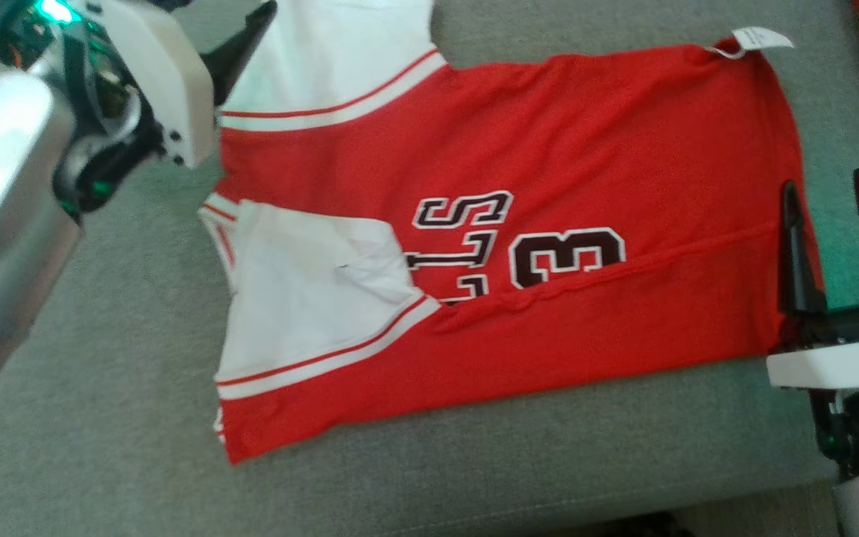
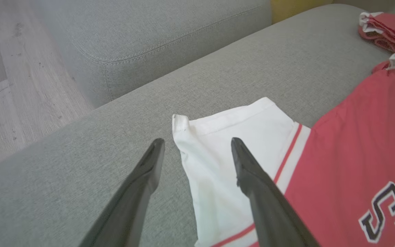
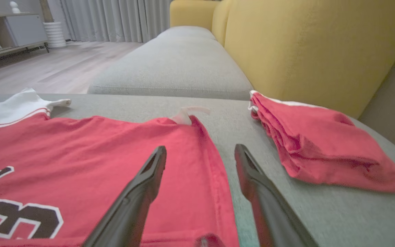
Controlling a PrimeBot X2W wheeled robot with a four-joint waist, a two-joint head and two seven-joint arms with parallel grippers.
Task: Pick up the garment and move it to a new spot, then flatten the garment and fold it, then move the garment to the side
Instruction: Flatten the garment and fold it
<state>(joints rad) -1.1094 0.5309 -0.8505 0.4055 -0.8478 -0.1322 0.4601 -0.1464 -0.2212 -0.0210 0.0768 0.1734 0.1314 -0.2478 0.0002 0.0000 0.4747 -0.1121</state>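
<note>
My right gripper will pinch the jersey by its white care label next, since the jersey's far side [image 1: 668,148] still lies flat on the seat and needs to be folded over.
A red jersey [image 1: 564,149] with white sleeves and dark lettering lies spread on the grey sofa seat [image 1: 101,418], its near long edge folded over onto the body. A white tag [image 1: 757,39] sticks out at its far right corner. My left gripper [image 2: 197,142] is open just above the far white sleeve [image 2: 225,137], one finger over the sleeve and the other over bare cushion. My right gripper [image 3: 201,151] is open and hovers over the jersey's right hem [image 3: 214,161]; in the head view the right gripper [image 1: 828,194] stands at that hem. Neither holds cloth.
A folded red garment [image 3: 314,147] lies on the seat to the right of the jersey, by the yellow backrest [image 3: 303,44]. A second grey cushion [image 2: 149,37] and wooden floor [image 2: 9,89] lie beyond the seat's far edge.
</note>
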